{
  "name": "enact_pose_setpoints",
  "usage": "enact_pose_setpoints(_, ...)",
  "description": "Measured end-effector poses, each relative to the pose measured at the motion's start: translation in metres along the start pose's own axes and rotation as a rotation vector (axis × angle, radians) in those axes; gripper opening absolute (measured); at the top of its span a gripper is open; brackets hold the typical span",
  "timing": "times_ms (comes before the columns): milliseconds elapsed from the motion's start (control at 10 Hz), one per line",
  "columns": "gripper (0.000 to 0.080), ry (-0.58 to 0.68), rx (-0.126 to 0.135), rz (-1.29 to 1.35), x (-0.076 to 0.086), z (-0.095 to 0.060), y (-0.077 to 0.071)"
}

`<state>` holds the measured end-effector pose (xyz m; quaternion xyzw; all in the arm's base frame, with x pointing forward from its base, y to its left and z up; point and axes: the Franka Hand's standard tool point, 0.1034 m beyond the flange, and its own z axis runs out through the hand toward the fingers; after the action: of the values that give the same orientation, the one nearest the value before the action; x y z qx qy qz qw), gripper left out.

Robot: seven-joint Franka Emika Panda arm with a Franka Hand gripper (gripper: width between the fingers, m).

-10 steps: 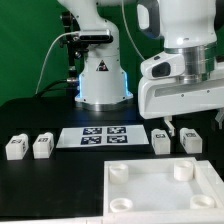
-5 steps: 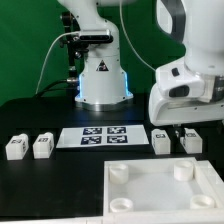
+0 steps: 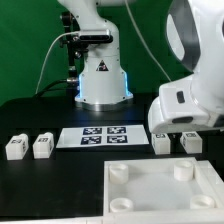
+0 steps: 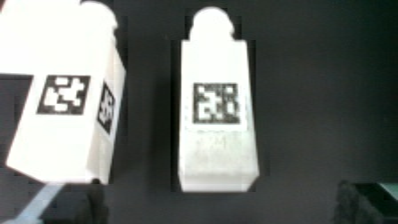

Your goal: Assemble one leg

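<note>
My fingers are still above and short of the white leg's near end [image 4: 217, 178], so it is too early to close. My gripper lowers toward that end first, then closes on the leg.
Several white legs with marker tags lie on the black table. Two are at the exterior view's left [image 3: 15, 148] [image 3: 42, 146] and two at its right [image 3: 160, 141] [image 3: 191, 141]. My gripper [image 3: 176, 132] hangs just above the right pair, largely hidden by the white hand. In the wrist view one leg [image 4: 217, 110] lies lengthwise between my spread fingertips [image 4: 370, 200]. A second leg [image 4: 68, 105] lies beside it. My gripper [image 4: 217, 205] is open and holds nothing.
The large white plate [image 3: 150, 200] with round corner sockets lies at the front. The marker board [image 3: 100, 136] lies in the middle, before the robot base [image 3: 103, 85]. A green wall stands behind.
The hand has moved toward the exterior view's right and a little lower, coming over the right pair of legs. The parts on the table have not moved.
</note>
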<state>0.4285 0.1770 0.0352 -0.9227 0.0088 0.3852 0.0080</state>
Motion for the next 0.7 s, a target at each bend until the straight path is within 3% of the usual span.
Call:
enact_pose_setpoints(400,0.0649,-0.024,-0.015,0.009,-0.004,0.028,-0.005)
enact_pose_setpoints(700,0.0649,-0.035,-0.02,0.01,-0.003,0.037,-0.007)
